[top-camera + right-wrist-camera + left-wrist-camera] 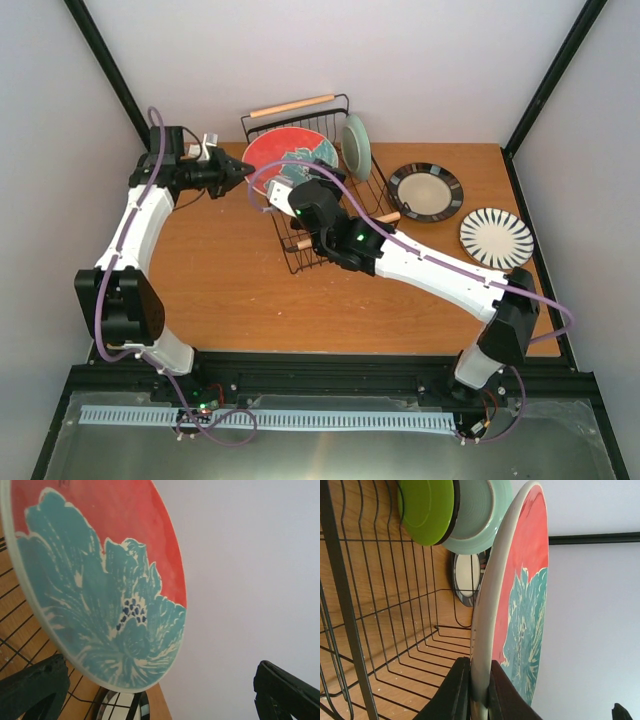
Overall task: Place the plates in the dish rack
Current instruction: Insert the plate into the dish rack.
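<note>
The robot's right gripper should grab the red plate's free rim (145,686) on the flowered side, away from the left gripper, so that it can carry the plate over and slot it edgewise into the rack.
My left gripper (237,176) is shut on the rim of the red plate with the teal flower (285,152) and holds it on edge over the left end of the black wire dish rack (345,112). In the left wrist view the jaws (480,687) pinch that rim (495,605). A lime green plate (425,510) and a mint green plate (482,515) stand in the rack. My right gripper (298,192) hovers over the rack, open and empty (160,700), facing the red plate (100,580). The small dark red plate is out of view.
A black-rimmed cream plate (425,190) and a white plate with black radial stripes (497,238) lie flat on the wooden table (220,280) to the right of the rack. The rack's wooden handles (292,105) sit at its far and near ends. White walls close in behind.
</note>
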